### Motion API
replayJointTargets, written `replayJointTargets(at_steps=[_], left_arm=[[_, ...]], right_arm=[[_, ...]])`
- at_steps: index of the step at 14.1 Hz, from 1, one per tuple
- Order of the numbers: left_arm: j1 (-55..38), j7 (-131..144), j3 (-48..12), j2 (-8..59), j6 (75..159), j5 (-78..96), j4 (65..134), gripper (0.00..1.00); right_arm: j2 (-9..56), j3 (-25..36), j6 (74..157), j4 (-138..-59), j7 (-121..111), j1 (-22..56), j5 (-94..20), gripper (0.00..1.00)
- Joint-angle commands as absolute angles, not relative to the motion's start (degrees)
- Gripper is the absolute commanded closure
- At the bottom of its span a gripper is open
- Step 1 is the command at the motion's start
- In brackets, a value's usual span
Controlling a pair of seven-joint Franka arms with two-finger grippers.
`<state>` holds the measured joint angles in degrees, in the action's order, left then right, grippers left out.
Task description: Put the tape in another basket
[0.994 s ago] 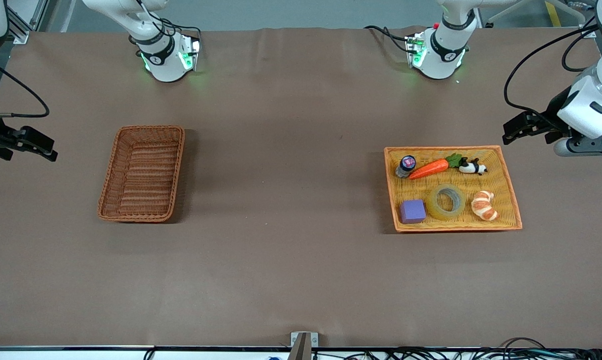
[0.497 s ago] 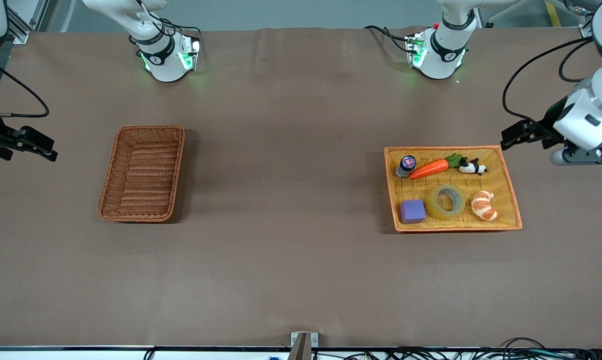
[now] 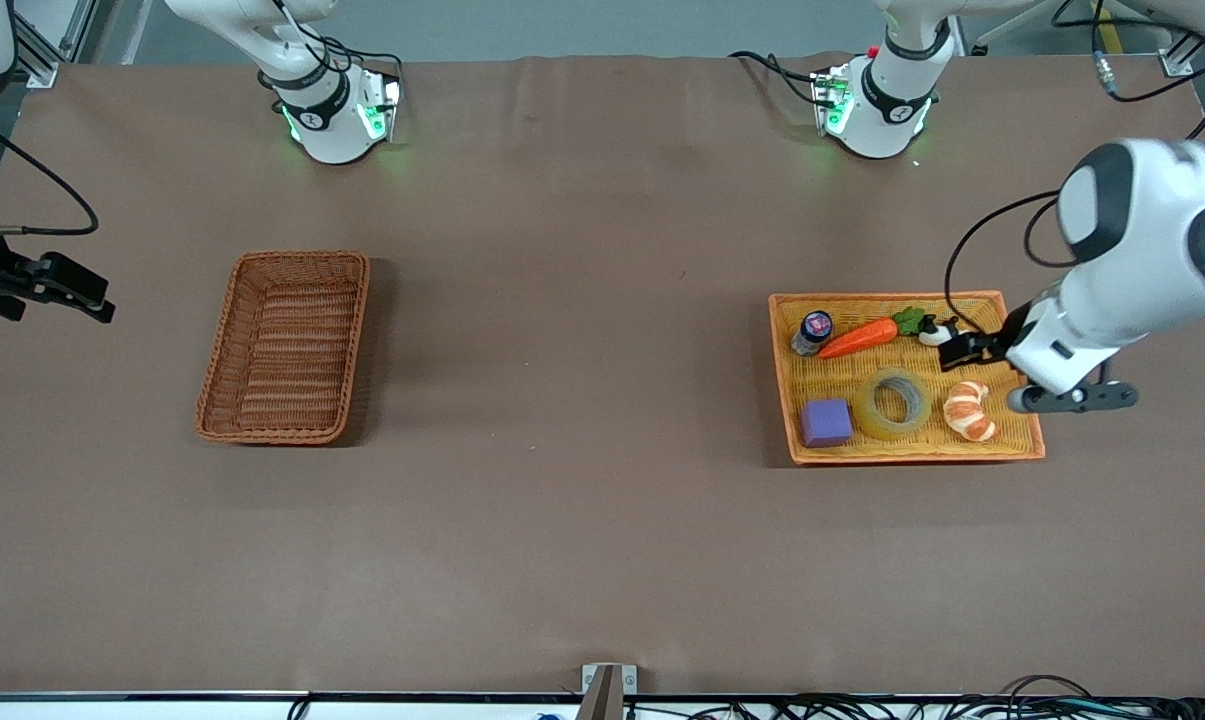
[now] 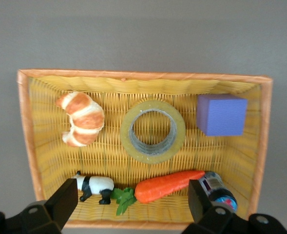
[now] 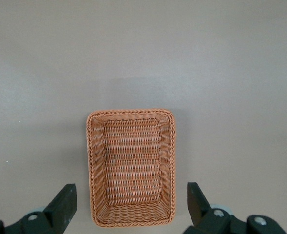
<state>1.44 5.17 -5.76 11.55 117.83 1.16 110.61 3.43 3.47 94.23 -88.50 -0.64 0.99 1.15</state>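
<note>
My left gripper picks up the tape by its ring wall (image 3: pixel 864 407) next. Then my left gripper moves the tape down to the table between the two baskets.
The tape (image 3: pixel 892 403), a translucent yellowish ring, lies flat in the orange-yellow tray (image 3: pixel 912 455) between a purple cube and a croissant. It also shows in the left wrist view (image 4: pixel 152 155). My left gripper (image 3: pixel 962 350) hangs open and empty over the tray, above the panda toy and carrot (image 4: pixel 132 202). The reddish-brown wicker basket (image 3: pixel 217 380) stands empty toward the right arm's end of the table. My right gripper (image 3: pixel 82 300) waits open and empty in the air off that end, looking down on the basket (image 5: pixel 131 113) between its fingers (image 5: pixel 131 204).
In the tray with the tape are a purple cube (image 3: pixel 826 422), a croissant (image 3: pixel 969 410), a carrot (image 3: pixel 859 337), a panda toy (image 3: pixel 937 335) and a small dark bottle (image 3: pixel 814 332). Brown table between tray and basket.
My left arm has come down over the tray. The right arm and all objects have not moved.
</note>
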Motion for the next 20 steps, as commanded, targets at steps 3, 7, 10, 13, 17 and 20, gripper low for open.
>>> replayJointTargets(at_steps=[3, 7, 10, 13, 17, 20], left_arm=[[1.8, 3.3, -6.0, 17.3, 119.9, 1.5, 111.1, 0.00], [1.8, 1.4, -6.0, 21.0, 123.9, 1.7, 111.2, 0.00], [2.5, 1.8, -6.0, 23.8, 124.2, 2.1, 110.0, 0.00], [2.8, 1.4, -6.0, 26.4, 124.3, 2.0, 109.1, 0.03], [4.3, 1.1, -6.0, 29.2, 124.2, 2.1, 108.0, 0.11], [3.7, 1.1, -6.1, 30.4, 124.3, 2.0, 107.9, 0.22]], right_arm=[[2.5, 3.4, 94.1, -89.4, -1.0, 0.7, 0.4, 0.00], [2.5, 3.4, 94.1, -89.4, -1.0, 0.7, 0.4, 0.00], [2.5, 3.4, 94.3, -89.4, -1.0, 0.9, 0.4, 0.00], [2.5, 3.4, 94.2, -89.4, -1.0, 0.9, 0.4, 0.00], [2.5, 3.4, 94.3, -89.4, -1.0, 0.7, 0.4, 0.00], [2.5, 3.4, 94.2, -89.4, -1.0, 0.7, 0.4, 0.00]])
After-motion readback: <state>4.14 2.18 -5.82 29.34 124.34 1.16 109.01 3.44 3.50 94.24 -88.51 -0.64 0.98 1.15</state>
